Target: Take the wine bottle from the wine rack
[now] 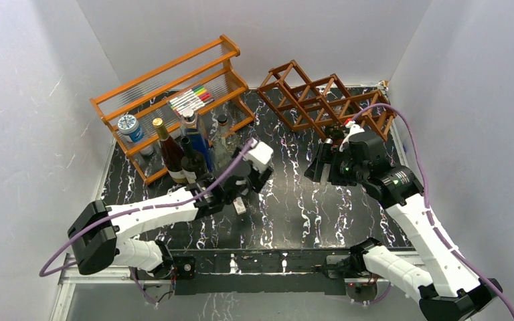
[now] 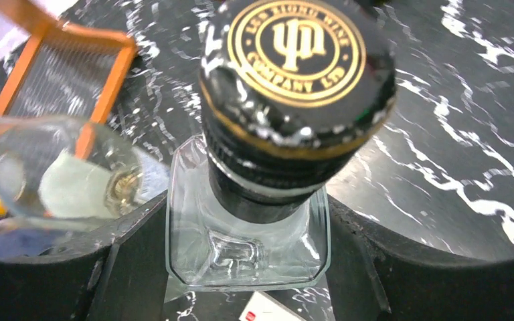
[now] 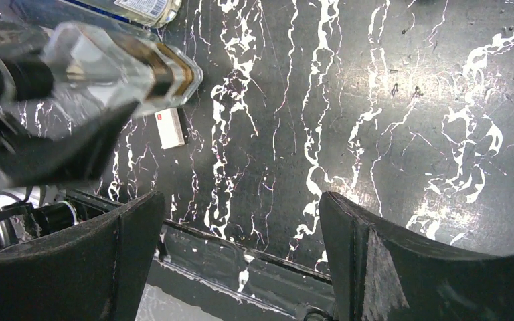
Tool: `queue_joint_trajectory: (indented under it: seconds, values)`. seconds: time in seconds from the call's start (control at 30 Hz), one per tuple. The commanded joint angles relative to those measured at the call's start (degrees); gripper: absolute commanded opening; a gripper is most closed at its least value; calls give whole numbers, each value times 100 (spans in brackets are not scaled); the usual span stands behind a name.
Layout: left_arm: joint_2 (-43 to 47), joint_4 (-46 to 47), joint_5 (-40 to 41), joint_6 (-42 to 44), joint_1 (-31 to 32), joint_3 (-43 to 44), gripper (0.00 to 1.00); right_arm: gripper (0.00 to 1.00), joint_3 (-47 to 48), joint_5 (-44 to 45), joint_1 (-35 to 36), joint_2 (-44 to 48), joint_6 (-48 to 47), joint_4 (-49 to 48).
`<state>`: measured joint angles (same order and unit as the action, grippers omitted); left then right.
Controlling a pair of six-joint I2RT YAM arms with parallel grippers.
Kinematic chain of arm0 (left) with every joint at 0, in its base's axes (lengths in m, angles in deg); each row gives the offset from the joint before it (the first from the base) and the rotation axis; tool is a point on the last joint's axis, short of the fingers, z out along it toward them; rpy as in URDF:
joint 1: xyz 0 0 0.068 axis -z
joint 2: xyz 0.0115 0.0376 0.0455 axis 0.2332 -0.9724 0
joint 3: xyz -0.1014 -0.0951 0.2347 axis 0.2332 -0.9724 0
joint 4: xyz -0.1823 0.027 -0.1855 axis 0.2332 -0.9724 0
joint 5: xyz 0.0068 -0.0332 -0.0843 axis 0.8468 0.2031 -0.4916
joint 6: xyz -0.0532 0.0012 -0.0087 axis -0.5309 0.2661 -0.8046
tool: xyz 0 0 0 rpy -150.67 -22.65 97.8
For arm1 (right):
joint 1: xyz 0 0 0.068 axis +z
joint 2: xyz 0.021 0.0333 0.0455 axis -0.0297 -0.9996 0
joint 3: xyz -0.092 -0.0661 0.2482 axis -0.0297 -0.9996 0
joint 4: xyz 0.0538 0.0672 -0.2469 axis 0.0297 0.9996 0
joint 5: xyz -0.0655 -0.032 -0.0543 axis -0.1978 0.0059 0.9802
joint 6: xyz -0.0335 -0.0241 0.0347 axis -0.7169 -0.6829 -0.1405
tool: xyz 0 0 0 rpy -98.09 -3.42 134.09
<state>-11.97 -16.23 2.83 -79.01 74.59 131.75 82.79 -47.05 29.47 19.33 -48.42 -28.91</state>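
Note:
My left gripper should keep holding the wine bottle and move about 5 cm to the left and about 4 cm outward until the bottle is on the tabletop, and only then open. The bottle is tilted above the tabletop, short of the standing bottles, and would drop if I opened now.
The wine bottle is clear square glass with a black cap bearing a gold emblem. My left gripper is shut on its body and holds it tilted over the table's middle. In the right wrist view the same bottle shows at the upper left. The wine rack, a dark reddish-brown lattice, stands at the back right, its front right partly hidden by my right arm. My right gripper hangs in front of the rack and is open, with nothing between its fingers.
An orange tiered shelf with markers and a tin stands at the back left, and several bottles stand in front of it. A small white and red card lies on the black marble table. The table's near rail runs below my right gripper.

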Motion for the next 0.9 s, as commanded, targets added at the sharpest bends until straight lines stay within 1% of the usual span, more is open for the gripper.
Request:
queue_joint_trajectory:
  seconds: [0.0, 0.17, 0.23, 0.37, 0.47, 0.63, 0.7, 0.73, 0.87]
  values:
    - [528, 760, 4, -691, -704, -17, 0, 96, 57, -52, 10, 27, 66, -320]
    - [366, 1147, -200, -611, -902, 58, 0, 96, -32, -86, 16, -27, 61, -425]
    - [262, 1194, -153, -597, -921, 147, 0, 96, -80, -118, 15, -50, 63, -467]
    - [116, 1176, 415, -719, -973, 197, 0, 96, -163, -135, 17, -71, 59, -488]
    - [50, 888, 834, -904, -982, 271, 0, 96, -212, -118, 17, -68, 37, -479]
    - [74, 641, 966, -1101, -990, 225, 1, 96, -254, -127, 12, -98, 11, -527]
    - [146, 598, 979, -1171, -986, 162, 8, 96, -274, -154, 15, -122, 10, -552]
    - [196, 596, 988, -1205, -989, 112, 13, 96, -283, -169, 14, -128, 10, -564]
    - [352, 547, 1008, -1257, -993, -51, 46, 96, -359, -221, 17, -111, 43, -622]
